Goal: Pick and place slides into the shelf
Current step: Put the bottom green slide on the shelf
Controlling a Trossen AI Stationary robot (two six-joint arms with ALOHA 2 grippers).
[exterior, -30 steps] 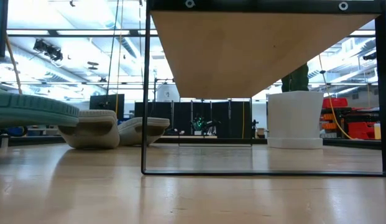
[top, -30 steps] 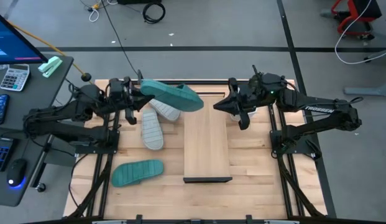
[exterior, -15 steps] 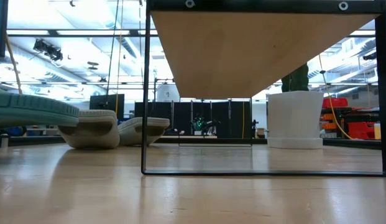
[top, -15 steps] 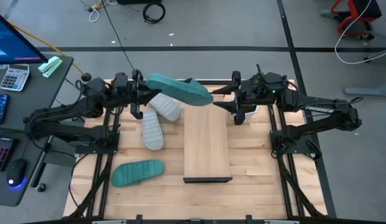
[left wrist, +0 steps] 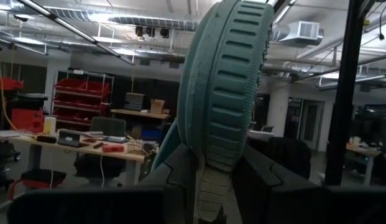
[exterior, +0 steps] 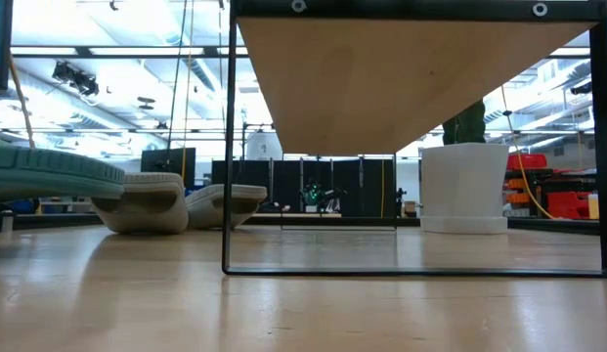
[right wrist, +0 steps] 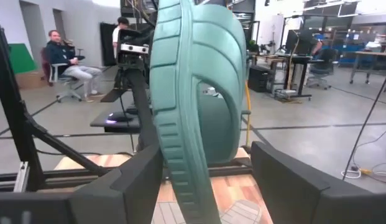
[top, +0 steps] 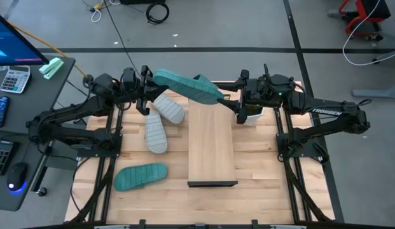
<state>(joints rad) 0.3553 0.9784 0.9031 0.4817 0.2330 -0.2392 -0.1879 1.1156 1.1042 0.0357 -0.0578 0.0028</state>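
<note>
The robot's fingers are beside the teal slide's sole [top: 216, 96] [right wrist: 180, 149], so the right gripper should close on the slide.
A teal slide [top: 184, 88] hangs in the air over the table's far side, above the far end of the shelf [top: 211, 149]. My left gripper [top: 148, 95] is shut on its left end. My right gripper [top: 230, 102] is open, and its fingers stand on either side of the slide's strap end [right wrist: 193, 93]; I cannot tell if they touch it. A second teal slide [top: 140, 176] lies sole-up on the table near left. Two grey slides [top: 156, 133] [top: 170, 110] lie sole-up left of the shelf. My left gripper pinches the teal slide's sole between its two fingers at the end away from the strap [left wrist: 217, 146]. The fingers come roughly level from the table's left and lie along the slide. The slide stands on edge, lifted clear, and reaches out toward my right gripper.
The shelf's board stands raised on a dark frame [exterior: 228, 147] in the low view. A white pot [exterior: 464, 186] stands at the far right beside the shelf. Bare tabletop [top: 261, 172] lies right of the shelf and near the front edge.
My left gripper has carried the teal slide toward the table's right, and has turned so that the slide's free end swings toward my right gripper. My right gripper has opened wide, and the slide's strap end now sits between its fingers.
</note>
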